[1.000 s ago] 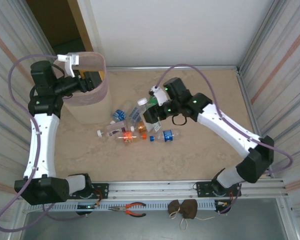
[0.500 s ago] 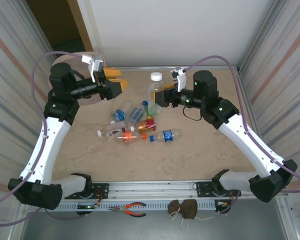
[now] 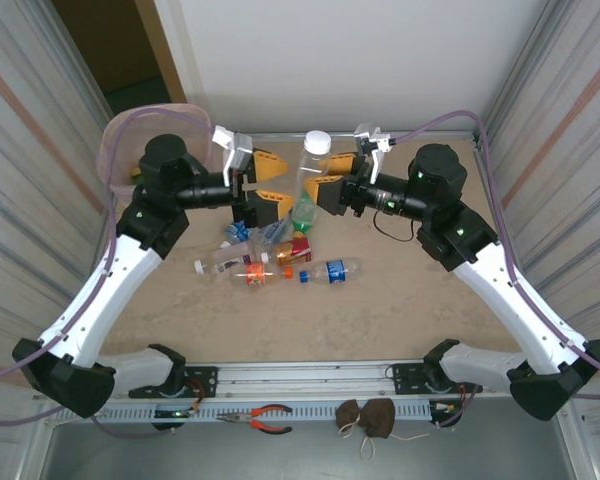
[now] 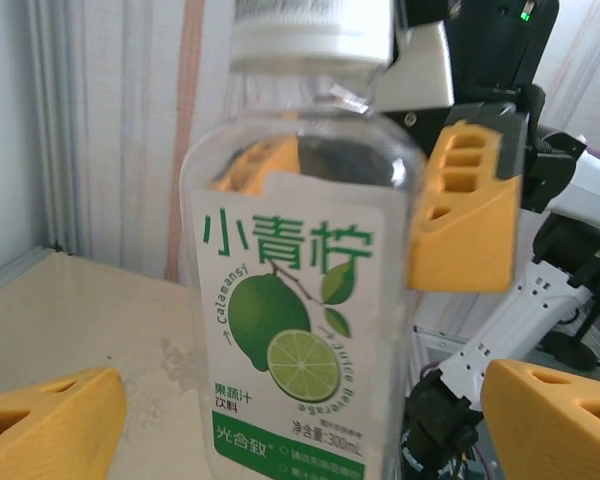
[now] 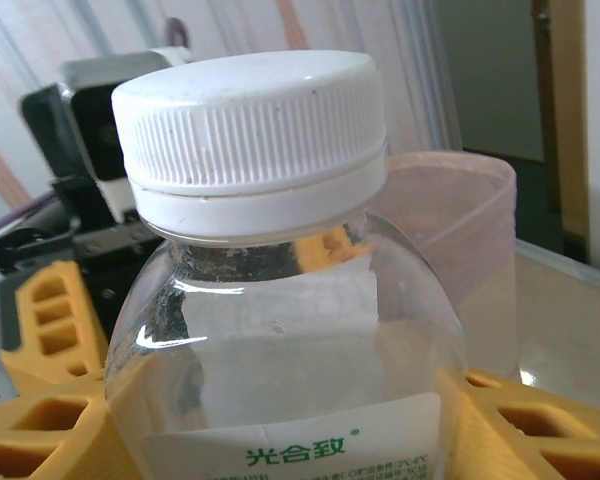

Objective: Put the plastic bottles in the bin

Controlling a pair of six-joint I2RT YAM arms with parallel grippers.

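Observation:
A gap separates my left gripper's fingers from the bottle's label (image 3: 304, 188), so it is too early to close. My left gripper moves toward the lime-drink bottle first, then closes on it.
A clear lime-drink bottle (image 3: 312, 172) with a white cap (image 5: 250, 120) and green-and-white label (image 4: 295, 330) hangs upright above the table. My right gripper (image 3: 322, 186) is shut on it, its yellow fingers (image 4: 462, 215) pressed against both sides. My left gripper (image 3: 272, 186) faces it, open. Its yellow fingers (image 4: 48, 425) stand wide apart on either side of the bottle without touching it. Several more bottles (image 3: 270, 258) lie in a pile on the table below, one of them blue-labelled (image 3: 330, 270). The pale-pink bin (image 3: 122, 135) stands at the far left, behind the left arm.
Corrugated walls close in the left and right sides. Red-handled pliers (image 3: 268, 418) and a brown pouch (image 3: 370, 418) lie below the front rail. Bare tabletop (image 3: 400, 300) spreads right of and in front of the pile.
My right gripper has lifted the white-capped bottle off the pile, up and toward the back. My left arm has swung away from the bin, rightward, until its open fingers flank the bottle.

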